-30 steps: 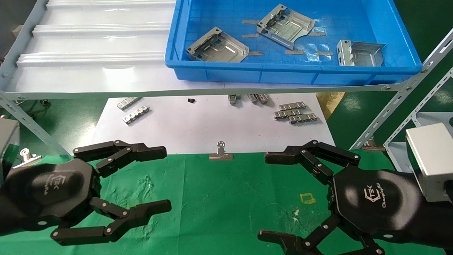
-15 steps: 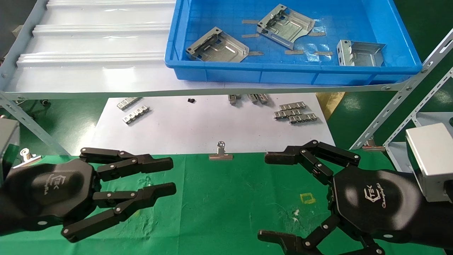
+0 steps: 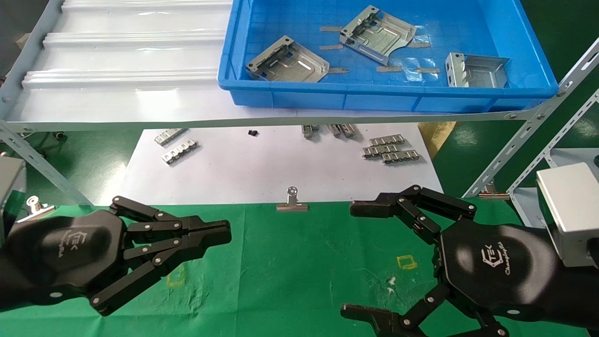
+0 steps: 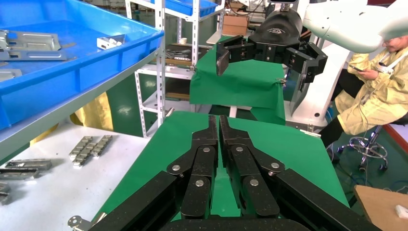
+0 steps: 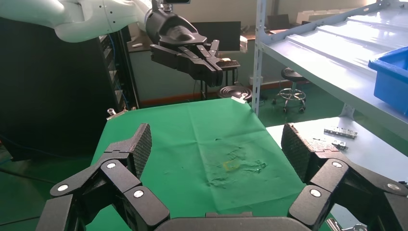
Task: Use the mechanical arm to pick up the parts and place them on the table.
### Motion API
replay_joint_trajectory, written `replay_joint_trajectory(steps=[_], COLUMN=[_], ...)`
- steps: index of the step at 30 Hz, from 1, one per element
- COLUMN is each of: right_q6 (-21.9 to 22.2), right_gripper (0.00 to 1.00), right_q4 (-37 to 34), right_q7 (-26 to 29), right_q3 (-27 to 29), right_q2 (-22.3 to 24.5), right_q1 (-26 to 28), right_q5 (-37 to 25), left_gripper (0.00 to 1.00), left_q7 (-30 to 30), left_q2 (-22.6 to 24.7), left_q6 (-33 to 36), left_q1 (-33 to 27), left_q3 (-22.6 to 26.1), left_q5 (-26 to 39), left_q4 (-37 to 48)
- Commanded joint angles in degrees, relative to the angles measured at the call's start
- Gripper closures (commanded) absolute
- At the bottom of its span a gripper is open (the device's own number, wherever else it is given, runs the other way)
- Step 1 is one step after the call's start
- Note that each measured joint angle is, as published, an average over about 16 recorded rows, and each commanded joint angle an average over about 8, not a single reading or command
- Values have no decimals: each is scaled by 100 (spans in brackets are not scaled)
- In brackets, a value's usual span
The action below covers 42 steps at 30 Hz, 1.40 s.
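Note:
My right gripper grabs the middle silver-grey part by its folded side edge [image 3: 363,47] next, to lift it out of the blue bin.
Three silver-grey sheet-metal parts lie in the blue bin [image 3: 393,100] on the shelf: one at the left [image 3: 286,62], one in the middle [image 3: 378,33], one at the right [image 3: 476,70]. My right gripper [image 3: 356,258] is open and empty above the green table [image 3: 290,276], at the front right, far from the parts. Its own wrist view shows the gripper [image 5: 216,144] wide open over the green cloth [image 5: 192,139]. My left gripper [image 3: 225,231] is shut and empty at the front left; its wrist view [image 4: 219,119] shows the fingers together.
A white paper sheet [image 3: 262,173] under the pale ridged shelf [image 3: 117,70] holds small ribbed metal strips [image 3: 389,150] [image 3: 179,152]. A silver binder clip [image 3: 292,202] sits at the cloth's far edge. A yellow square mark [image 3: 406,262] lies beside my right hand. Slotted shelf posts [image 3: 529,126] stand at the right.
My left gripper's fingers have closed from wide open to shut. The right gripper and the parts have not moved.

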Motion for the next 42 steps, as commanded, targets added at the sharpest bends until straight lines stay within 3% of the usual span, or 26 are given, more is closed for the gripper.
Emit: replay_joint_trajectory(steps=[1, 6, 13, 22, 29, 30, 32, 34, 38, 40, 42], right_q6=[-16, 261, 1179, 2572, 3359, 3456, 3685, 3961, 4464, 4585, 4606], right_gripper=[0, 0, 0, 0, 0, 0, 2, 17, 67, 91, 100], right_q4=[12, -102, -923, -3176, -5064, -5310, -5767, -6166, -6713, -6881, -6988], right_q7=[-7, 13, 11, -111, -495, -538, -597, -637, -692, -694, -681], right_q3=[1, 8, -120, -769, -1319, -1407, -1568, -1713, -1914, -1971, -2001], right_q2=[10, -143, -726, -1970, -2994, -3124, -3363, -3584, -3916, -4018, -4070], right_q1=[-18, 388, 1474, 3450, 4579, 4705, 4921, 5087, 5276, 5331, 5382], right_q5=[7, -177, -888, -2486, -3501, -3642, -3903, -4138, -4465, -4553, -4595], left_gripper=[100, 100, 100, 100, 100, 97, 76, 51, 4, 0, 0], left_q7=[0, 0, 0, 0, 0, 0, 0, 0, 0, 0, 0], left_q2=[0, 0, 0, 0, 0, 0, 0, 0, 0, 0, 0], left_q6=[0, 0, 0, 0, 0, 0, 0, 0, 0, 0, 0], left_q1=[0, 0, 0, 0, 0, 0, 0, 0, 0, 0, 0], left_q3=[0, 0, 0, 0, 0, 0, 0, 0, 0, 0, 0], left_q5=[0, 0, 0, 0, 0, 0, 0, 0, 0, 0, 0], left_q4=[0, 0, 0, 0, 0, 0, 0, 0, 0, 0, 0])
